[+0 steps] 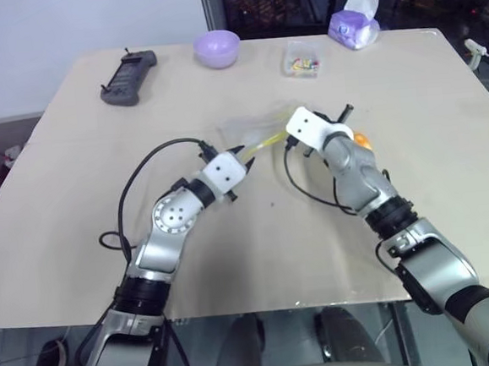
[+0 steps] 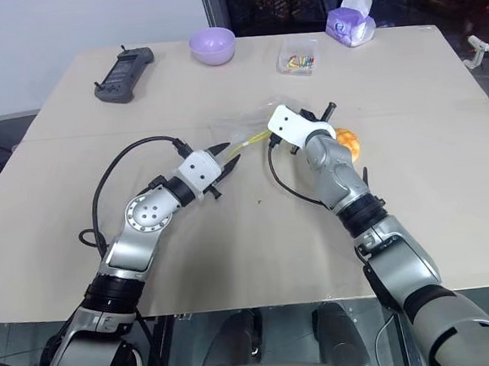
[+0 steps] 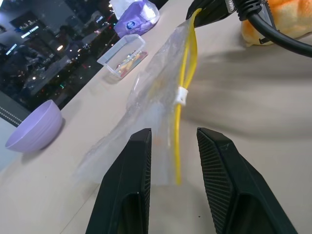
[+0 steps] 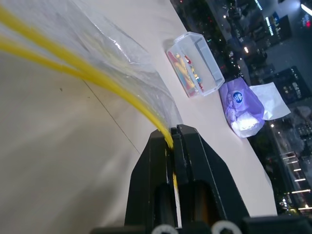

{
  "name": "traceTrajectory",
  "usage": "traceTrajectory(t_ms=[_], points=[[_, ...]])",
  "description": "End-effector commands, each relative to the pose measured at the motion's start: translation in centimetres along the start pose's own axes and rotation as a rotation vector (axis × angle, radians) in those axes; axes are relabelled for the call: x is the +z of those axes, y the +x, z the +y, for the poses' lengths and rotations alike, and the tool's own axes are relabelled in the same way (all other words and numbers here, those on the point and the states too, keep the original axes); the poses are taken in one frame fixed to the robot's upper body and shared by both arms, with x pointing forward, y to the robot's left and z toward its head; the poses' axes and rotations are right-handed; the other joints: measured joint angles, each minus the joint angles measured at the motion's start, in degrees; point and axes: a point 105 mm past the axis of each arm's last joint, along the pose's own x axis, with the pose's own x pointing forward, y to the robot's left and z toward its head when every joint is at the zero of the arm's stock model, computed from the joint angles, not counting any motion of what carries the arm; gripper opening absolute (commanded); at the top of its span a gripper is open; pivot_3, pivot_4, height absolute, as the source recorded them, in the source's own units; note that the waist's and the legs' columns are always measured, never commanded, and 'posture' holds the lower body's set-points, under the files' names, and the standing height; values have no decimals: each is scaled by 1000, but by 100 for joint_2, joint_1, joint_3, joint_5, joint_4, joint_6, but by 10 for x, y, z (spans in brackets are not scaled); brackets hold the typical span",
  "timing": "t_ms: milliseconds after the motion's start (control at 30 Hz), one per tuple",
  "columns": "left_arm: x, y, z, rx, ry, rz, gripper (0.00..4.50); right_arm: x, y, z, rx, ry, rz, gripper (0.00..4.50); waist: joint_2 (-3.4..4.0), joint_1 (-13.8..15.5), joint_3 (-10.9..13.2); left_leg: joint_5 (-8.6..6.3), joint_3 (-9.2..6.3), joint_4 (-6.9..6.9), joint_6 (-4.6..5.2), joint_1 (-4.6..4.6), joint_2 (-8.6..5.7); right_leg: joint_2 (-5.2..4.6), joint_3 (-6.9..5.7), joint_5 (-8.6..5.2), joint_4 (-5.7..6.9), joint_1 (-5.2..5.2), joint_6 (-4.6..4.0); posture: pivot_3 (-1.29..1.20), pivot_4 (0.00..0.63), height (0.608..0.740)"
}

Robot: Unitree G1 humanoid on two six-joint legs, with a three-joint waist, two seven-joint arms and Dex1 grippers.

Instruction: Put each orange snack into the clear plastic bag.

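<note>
The bag's clear film [image 1: 250, 129] is hanging slack while its yellow seal is stretched, so I need to grab the yellow seal's loose end [image 1: 244, 155] with my left gripper next.
The clear plastic bag [image 1: 253, 131] hangs stretched just above the table, its yellow seal strip [image 3: 184, 92] running from one gripper toward the other. My right gripper [image 4: 173, 132] is shut on one end of that strip. My left gripper [image 3: 173, 136] is open, a finger on each side of the strip's other end and the bag's corner, not pinching it. One orange snack [image 2: 349, 143] lies on the table just right of my right wrist, outside the bag; it also shows as an orange snack [image 3: 280, 19] behind the right gripper's cable.
Along the table's far edge stand a purple bowl [image 1: 217, 48], a small clear box [image 1: 301, 60] of colourful bits and a purple tissue pack [image 1: 353, 26]. A black controller [image 1: 129, 78] lies at the far left.
</note>
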Motion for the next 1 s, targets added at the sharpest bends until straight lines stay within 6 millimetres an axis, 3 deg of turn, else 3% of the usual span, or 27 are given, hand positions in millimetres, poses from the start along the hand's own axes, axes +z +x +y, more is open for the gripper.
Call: traceTrajectory(t_ms=[33, 633, 800, 1000], points=[[5, -1, 7, 26, 35, -18, 1597, 15, -2, -13, -39, 9, -44, 0, 0, 0, 0, 0, 0, 0, 0, 0, 0, 0, 0, 0, 0, 0, 0, 0, 150, 740], [9, 14, 4, 35, 31, -28, 1597, 14, -2, -14, -45, 10, -42, 0, 0, 2, 0, 0, 0, 1, 0, 0, 0, 0, -1, 0, 1, 0, 0, 0, 150, 740], [8, 15, 5, 39, 36, -24, 64, 14, -3, -14, -44, 11, -40, 0, 0, -5, 0, 0, -1, 1, 0, 0, 0, 0, 0, 0, 2, 0, 0, 0, 150, 740], [4, 13, 4, 37, 36, -13, 64, 14, -4, -13, -43, 17, -41, 0, 0, -2, 0, 0, -1, 1, 0, 0, -1, 0, -1, 0, 1, 0, 0, 0, 150, 740]])
